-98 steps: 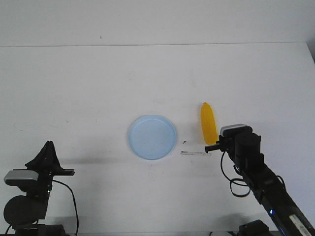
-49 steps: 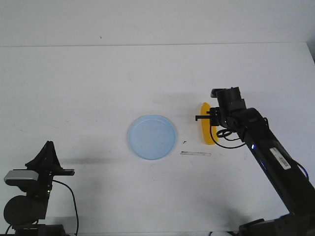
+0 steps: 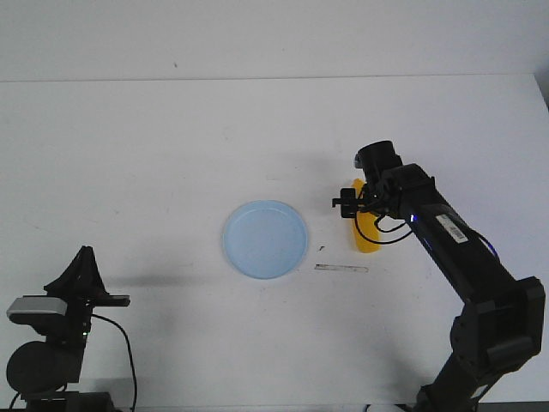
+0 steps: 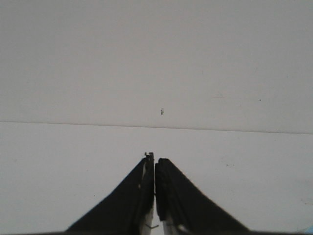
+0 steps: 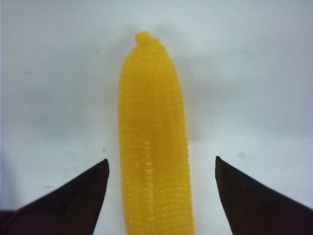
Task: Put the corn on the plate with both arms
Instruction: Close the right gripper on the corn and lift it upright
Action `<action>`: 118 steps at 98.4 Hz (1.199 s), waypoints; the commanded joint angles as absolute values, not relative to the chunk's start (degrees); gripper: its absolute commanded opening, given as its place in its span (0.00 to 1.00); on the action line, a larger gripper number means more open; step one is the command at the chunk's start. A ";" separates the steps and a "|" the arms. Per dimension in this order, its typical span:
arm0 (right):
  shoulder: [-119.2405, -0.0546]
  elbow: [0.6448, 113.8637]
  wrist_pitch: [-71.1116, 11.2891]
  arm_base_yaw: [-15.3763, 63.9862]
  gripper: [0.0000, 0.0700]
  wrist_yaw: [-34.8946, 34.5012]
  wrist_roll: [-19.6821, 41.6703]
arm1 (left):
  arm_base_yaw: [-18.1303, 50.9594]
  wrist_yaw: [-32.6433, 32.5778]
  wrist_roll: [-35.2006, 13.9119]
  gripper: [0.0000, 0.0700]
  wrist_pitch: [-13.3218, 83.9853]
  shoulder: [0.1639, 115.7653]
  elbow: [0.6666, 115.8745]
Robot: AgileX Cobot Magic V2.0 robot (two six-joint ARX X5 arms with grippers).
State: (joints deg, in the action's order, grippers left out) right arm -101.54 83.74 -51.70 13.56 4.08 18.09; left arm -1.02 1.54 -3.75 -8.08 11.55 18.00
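The corn is still below my right gripper's fingers and closing now would miss it, so it is too early to close and the gripper lowers first.
The yellow corn [image 3: 368,239] lies on the white table just right of the pale blue plate [image 3: 266,239], and the plate holds nothing. My right gripper [image 3: 355,204] hangs over the corn's far half and hides part of it. In the right wrist view the corn [image 5: 154,147] runs lengthwise between the two fingers of the right gripper [image 5: 161,160]. That gripper is open, with a gap to the corn on each side. My left gripper [image 3: 83,255] sits at the near left of the table, far from both. In its own view the left gripper [image 4: 154,157] is shut and holds nothing.
A thin grey strip [image 3: 341,268] lies on the table just in front of the corn, with a small dark speck [image 3: 322,248] beside it. The table's back edge [image 3: 274,79] meets a plain wall.
My right arm has reached forward from the corn's near end to over the corn, with its gripper now straddling it. The corn, the plate and the left arm have not moved.
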 commanded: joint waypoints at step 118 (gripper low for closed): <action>-106.74 94.28 -53.12 16.29 0.40 -3.92 16.67 | -1.17 1.41 -3.05 0.00 -8.64 11.42 18.68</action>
State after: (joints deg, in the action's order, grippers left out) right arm -106.98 91.85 -53.28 14.63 -0.54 16.91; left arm -1.02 1.54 -3.75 -8.08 11.55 18.00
